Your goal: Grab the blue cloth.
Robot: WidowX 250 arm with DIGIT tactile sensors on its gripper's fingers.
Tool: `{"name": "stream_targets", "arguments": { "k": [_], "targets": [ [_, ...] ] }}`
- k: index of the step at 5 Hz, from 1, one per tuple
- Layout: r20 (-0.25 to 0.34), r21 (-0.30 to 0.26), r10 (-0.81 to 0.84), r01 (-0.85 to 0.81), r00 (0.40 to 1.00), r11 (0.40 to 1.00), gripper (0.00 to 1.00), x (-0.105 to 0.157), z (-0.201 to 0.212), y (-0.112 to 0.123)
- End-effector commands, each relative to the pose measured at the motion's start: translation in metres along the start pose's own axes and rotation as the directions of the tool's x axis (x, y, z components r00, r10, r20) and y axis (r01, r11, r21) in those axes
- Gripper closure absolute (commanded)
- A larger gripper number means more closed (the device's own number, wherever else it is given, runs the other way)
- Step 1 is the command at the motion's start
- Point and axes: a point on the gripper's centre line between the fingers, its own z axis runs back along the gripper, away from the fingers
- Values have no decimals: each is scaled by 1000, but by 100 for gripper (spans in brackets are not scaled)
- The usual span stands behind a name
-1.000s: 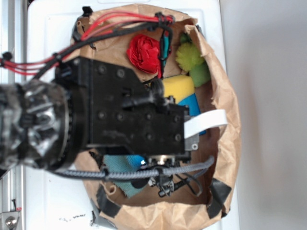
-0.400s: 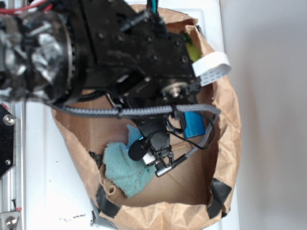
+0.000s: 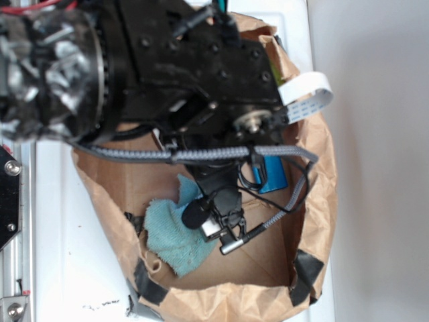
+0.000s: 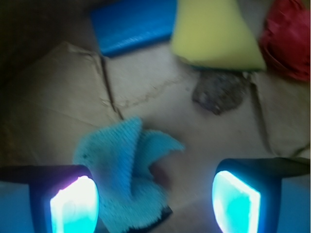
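Note:
My gripper is to pick up the blue cloth by its raised fold point(image 4: 130, 160), so it should grip there next.
The blue cloth point(image 3: 167, 231) is a crumpled pale teal rag on the brown paper floor of the bag, at the lower left. In the wrist view the cloth point(image 4: 124, 165) lies below and between my fingers, nearer the left pad point(image 4: 75, 206) than the right pad point(image 4: 235, 201). My gripper point(image 4: 155, 201) is open with a wide gap and holds nothing. In the exterior view the gripper point(image 3: 213, 221) hangs over the cloth's right edge, and the black arm hides the upper part of the bag.
A shiny blue block point(image 4: 133, 22), a yellow sponge wedge point(image 4: 216, 31) and a red ruffled ball point(image 4: 286, 39) lie farther in. A dark grey crumpled lump lies on the floor. The crumpled paper bag walls point(image 3: 315, 168) ring everything. The blue block point(image 3: 271, 176) shows beside the arm.
The arm has swung from over the bag's middle toward the top of the exterior view, uncovering the cloth. Since 0.4 s ago the gripper has shifted slightly down and right over the cloth.

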Motion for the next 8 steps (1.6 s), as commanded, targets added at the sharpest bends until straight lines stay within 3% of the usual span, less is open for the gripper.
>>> {"name": "stream_targets", "arguments": {
  "k": [1,4,6,7,8],
  "targets": [
    [16,-48,-32,32,999,998,0,-13,-15,-15],
    [23,-78,-104,105,994,991,0,-28,-33,-42],
    [69,-8,-156,157,985,988,0,-24,-56,-42],
    [53,21,-197,196,979,980,0,-32,-68,-42],
    [55,16,-195,194,979,981,100,-30,-66,-43]
  ]
}}
